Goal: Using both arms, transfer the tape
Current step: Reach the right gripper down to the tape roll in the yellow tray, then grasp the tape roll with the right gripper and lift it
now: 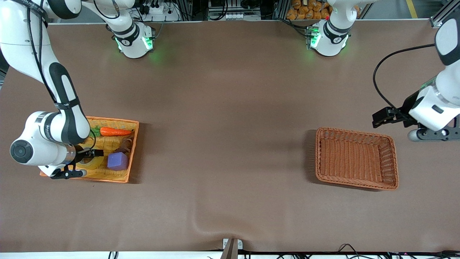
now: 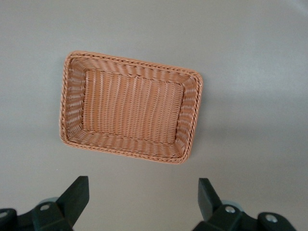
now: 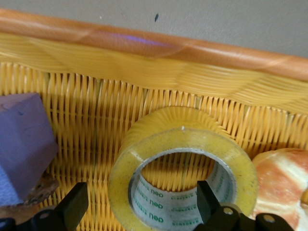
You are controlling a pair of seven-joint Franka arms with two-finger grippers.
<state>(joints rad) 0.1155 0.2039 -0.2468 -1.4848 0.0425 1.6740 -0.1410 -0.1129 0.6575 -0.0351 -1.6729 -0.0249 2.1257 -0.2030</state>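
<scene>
My right gripper next needs to pinch the tape [image 3: 183, 163] by the side of the ring beside its core hole [image 3: 211, 175], to lift the tape out of the yellow wicker basket.
The tape [image 3: 183, 163] is a translucent yellowish roll with a grey-white core. It lies in the yellow wicker basket [image 3: 144, 45] at the right arm's end of the table. In the front view the tape [image 1: 92, 163] is mostly hidden under the right hand. My right gripper [image 3: 142, 204] is open and low in the basket [image 1: 133, 151]. One finger is outside the roll and the other is over its core hole. My left gripper [image 1: 381, 120] is open, empty and up over the table beside the brown wicker basket [image 1: 354, 131]. It waits there.
The yellow basket also holds a purple cube [image 1: 117, 160], seen in the right wrist view too [image 3: 21, 144], a toy carrot [image 1: 115, 131] and a bread piece [image 3: 281, 183] touching the tape. The left wrist view shows the brown basket [image 2: 72, 106] with nothing in it.
</scene>
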